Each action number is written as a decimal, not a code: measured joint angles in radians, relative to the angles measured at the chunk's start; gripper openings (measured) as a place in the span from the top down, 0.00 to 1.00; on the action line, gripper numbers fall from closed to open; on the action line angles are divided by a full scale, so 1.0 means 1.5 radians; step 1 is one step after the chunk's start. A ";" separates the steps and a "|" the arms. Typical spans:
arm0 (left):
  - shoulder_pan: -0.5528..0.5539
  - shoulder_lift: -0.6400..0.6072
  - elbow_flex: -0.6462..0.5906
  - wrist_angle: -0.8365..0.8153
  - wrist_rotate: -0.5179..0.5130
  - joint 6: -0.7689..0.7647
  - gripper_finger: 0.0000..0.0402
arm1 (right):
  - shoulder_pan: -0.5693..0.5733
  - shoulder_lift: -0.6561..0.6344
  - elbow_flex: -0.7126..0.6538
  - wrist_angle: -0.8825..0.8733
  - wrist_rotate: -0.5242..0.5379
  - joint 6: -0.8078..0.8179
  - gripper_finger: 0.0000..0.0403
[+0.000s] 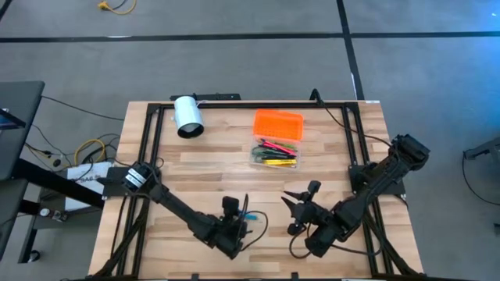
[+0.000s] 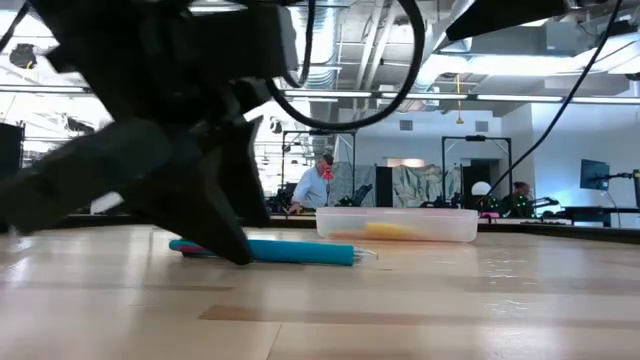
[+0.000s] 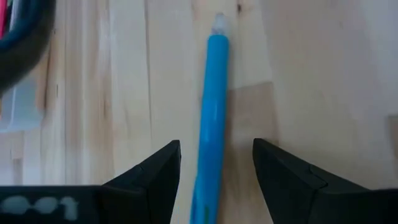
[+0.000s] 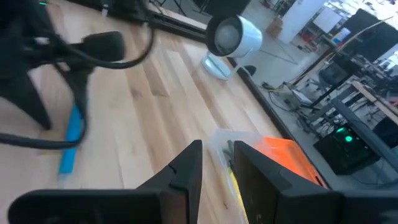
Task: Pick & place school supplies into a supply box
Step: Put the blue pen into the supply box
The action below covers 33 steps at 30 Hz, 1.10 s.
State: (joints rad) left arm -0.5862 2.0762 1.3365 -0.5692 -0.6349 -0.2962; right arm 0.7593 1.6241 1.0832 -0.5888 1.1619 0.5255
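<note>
My left gripper should grab the blue pen by its body (image 3: 212,140), so that the blue pen's clear tip stays free on the way into the supply box.
A blue pen (image 3: 211,112) lies flat on the wooden table near its front edge, also seen in the high view as the blue pen (image 1: 248,212). My left gripper (image 3: 216,145) is open and tilted down over it, one finger on either side, with a gap to the pen on both. The supply box's clear body (image 1: 275,154) holds yellow, red and pink pens. Its orange lid (image 1: 278,123) lies just beyond it. My right gripper (image 1: 297,204) hovers open and empty to the right of the pen.
A white cylinder (image 1: 187,115) lies at the table's far left. Black frame rails (image 1: 148,156) run along the table's left and right sides. A black cable (image 1: 262,226) loops beside my left gripper. Bare wood lies between the pen and the box.
</note>
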 joint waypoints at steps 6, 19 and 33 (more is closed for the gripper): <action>0.037 -0.002 0.002 0.005 0.043 0.008 0.52 | 0.045 0.013 -0.014 0.002 -0.010 -0.006 0.79; 0.110 -0.006 0.003 0.023 0.223 0.054 0.52 | 0.158 0.022 -0.147 0.253 -0.081 -0.001 0.79; 0.148 -0.005 0.003 0.044 0.331 0.073 0.59 | 0.187 0.022 -0.267 0.471 -0.106 0.000 0.79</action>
State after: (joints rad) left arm -0.3641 2.0689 1.3407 -0.5034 -0.1390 -0.1873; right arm 1.0391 1.6573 0.6826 0.1174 1.0023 0.5254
